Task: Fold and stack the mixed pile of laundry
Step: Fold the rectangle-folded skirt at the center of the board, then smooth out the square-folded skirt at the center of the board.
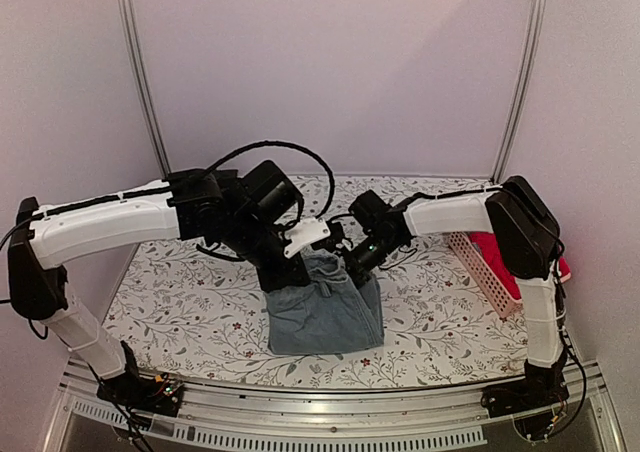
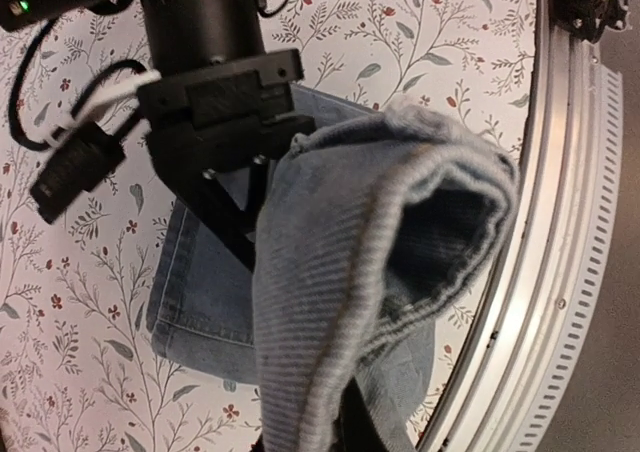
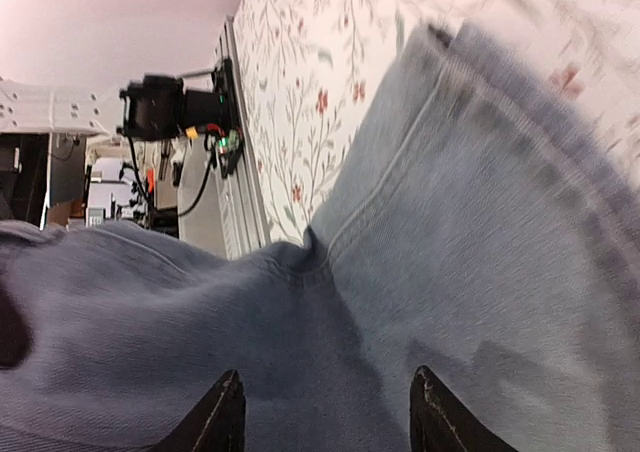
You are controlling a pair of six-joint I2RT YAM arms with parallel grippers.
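I should keep holding the raised edge with my left gripper and move it about 4 cm outward and about 3 cm down before letting go. It is curled and slanted, so it would slump crooked onto the denim (image 2: 340,272) if I opened now.
One faded light-blue denim piece (image 1: 325,317) of the laundry lies mid-table, its top edge lifted. My left gripper (image 1: 287,270) is shut on that raised edge. In the left wrist view the denim (image 2: 340,272) drapes up over the jaws and hides them. My right gripper (image 1: 352,262) hovers at the cloth's upper right. In the right wrist view its fingertips (image 3: 228,412) stand apart above the denim (image 3: 450,222), open, with nothing pinched between them. The left wrist view shows the right gripper (image 2: 220,102) just beyond the fold.
A pink slatted basket (image 1: 480,267) stands at the right edge with a red garment (image 1: 492,244) in it. The floral tablecloth (image 1: 180,302) covers the table. A metal rail (image 1: 330,397) runs along the near edge, close to the denim's hem.
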